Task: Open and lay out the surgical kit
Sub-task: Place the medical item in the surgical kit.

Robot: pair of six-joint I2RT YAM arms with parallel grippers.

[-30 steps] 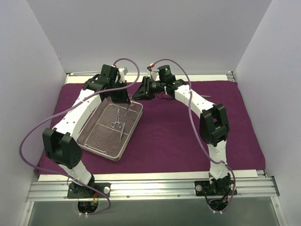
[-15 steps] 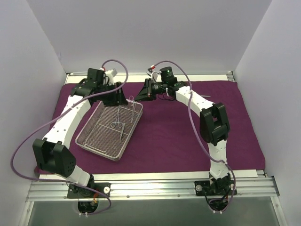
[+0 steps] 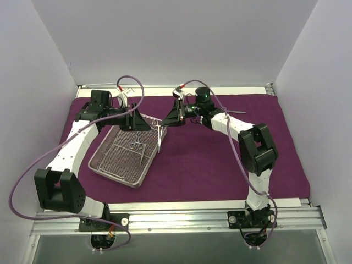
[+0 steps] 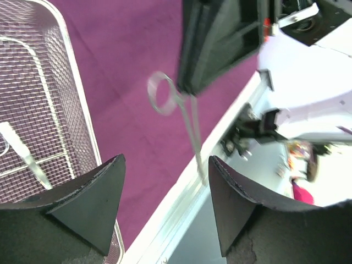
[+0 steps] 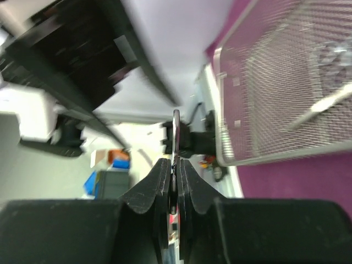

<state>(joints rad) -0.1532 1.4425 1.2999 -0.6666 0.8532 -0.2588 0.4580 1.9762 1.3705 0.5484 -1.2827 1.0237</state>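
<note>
My left gripper is to grip the thin instrument by its free ring next, so the instrument's body stays free for my right gripper to lay out.
The dark purple cloth lies spread over the table. On its left part sits the silver wire-mesh tray, with one ring-handled instrument lying inside. My right gripper is shut on a second thin instrument, which hangs over the tray's far right corner. In the right wrist view the jaws pinch the instrument's metal edge, with the tray to the right. My left gripper stands open just left of it. In the left wrist view that instrument hangs beyond the open fingers.
White walls close in the left, right and back. A metal rail runs along the near edge by the arm bases. Purple cables loop off both arms. The cloth's right half holds only a small thin item near the right arm.
My left gripper opened, let go of the instrument and drew back to the left. My right gripper shut on that instrument and now holds it alone over the tray's corner.
</note>
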